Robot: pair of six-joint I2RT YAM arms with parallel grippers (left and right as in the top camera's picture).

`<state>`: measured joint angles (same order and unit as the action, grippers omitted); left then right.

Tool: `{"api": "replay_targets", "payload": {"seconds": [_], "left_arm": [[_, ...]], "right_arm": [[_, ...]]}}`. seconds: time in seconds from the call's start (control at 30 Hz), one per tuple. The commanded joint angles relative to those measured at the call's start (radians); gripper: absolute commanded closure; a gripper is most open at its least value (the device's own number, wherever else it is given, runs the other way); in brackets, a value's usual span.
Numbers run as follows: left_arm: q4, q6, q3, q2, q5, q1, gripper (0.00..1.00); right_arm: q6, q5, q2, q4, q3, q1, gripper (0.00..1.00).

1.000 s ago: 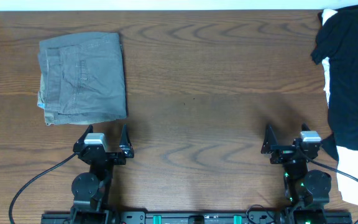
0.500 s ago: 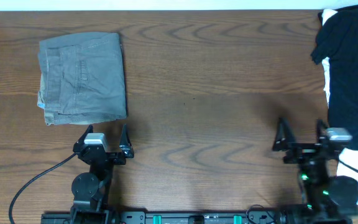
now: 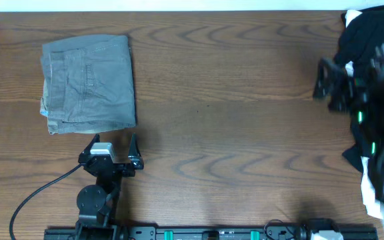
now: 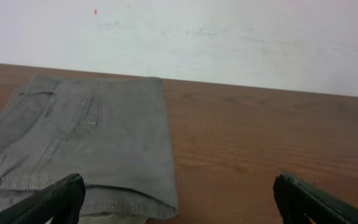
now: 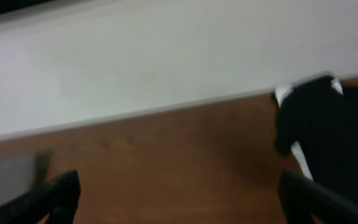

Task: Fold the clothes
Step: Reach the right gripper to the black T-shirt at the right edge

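Note:
Next, my right gripper grabs the black garment [image 3: 373,40] by its edge facing the empty table to draw it out. Then I spread the garment for folding.
Folded grey trousers [image 3: 89,83] lie at the table's back left; they also show in the left wrist view [image 4: 86,143]. A black garment [image 3: 373,40] lies on white cloth at the far right edge, and shows in the right wrist view [image 5: 334,134]. My left gripper [image 3: 113,145] is open and empty, resting near the front edge just in front of the trousers. My right gripper [image 3: 335,83] is open and empty, raised above the table at the right, blurred, beside the black garment.
White cloth [image 3: 373,200] lies under the black garment at the front right edge. A black cable [image 3: 39,193] runs from the left gripper. A white wall [image 4: 229,37] stands behind the table.
My right arm has risen from its rest near the front edge and swung back and right toward the black garment. The left arm and the trousers have not moved.

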<state>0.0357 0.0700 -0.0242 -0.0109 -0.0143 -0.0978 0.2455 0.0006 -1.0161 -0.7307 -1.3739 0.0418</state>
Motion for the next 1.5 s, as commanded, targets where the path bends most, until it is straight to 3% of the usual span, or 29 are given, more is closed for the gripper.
{"api": "replay_targets", "payload": {"seconds": [0.0, 0.2, 0.47, 0.5, 0.63, 0.7, 1.3, 1.4, 1.47], "left_arm": [[0.037, -0.016, 0.020, 0.007, 0.030, 0.006, 0.02], [0.037, -0.016, 0.020, 0.007, 0.030, 0.006, 0.02], [0.037, -0.016, 0.020, 0.007, 0.030, 0.006, 0.02], [0.037, -0.016, 0.020, 0.007, 0.030, 0.006, 0.02], [0.037, -0.016, 0.020, 0.007, 0.030, 0.006, 0.02], [0.037, -0.016, 0.020, 0.007, 0.030, 0.006, 0.02], [0.037, -0.016, 0.020, 0.007, 0.030, 0.006, 0.02], [0.037, -0.016, 0.020, 0.007, 0.030, 0.006, 0.02], [0.037, -0.016, 0.020, 0.007, 0.030, 0.006, 0.02]], "right_arm": [[-0.065, 0.023, -0.212, -0.108, -0.209, -0.035, 0.01], [-0.067, 0.014, -0.578, -0.211, -0.484, -0.183, 0.01], [-0.067, -0.077, -0.921, -0.037, -0.503, -0.306, 0.01], [-0.067, -0.079, -0.956, -0.019, -0.504, -0.314, 0.04], [-0.061, -0.076, -1.071, 0.049, -0.504, -0.340, 0.37], [-0.033, -0.076, -1.123, 0.080, -0.503, -0.353, 0.46], [0.005, -0.088, -1.394, 0.213, -0.503, -0.395, 0.39], [0.005, -0.099, -1.402, 0.225, -0.503, -0.395, 0.47], [0.005, -0.116, -1.402, 0.237, -0.503, -0.395, 0.60]]}}
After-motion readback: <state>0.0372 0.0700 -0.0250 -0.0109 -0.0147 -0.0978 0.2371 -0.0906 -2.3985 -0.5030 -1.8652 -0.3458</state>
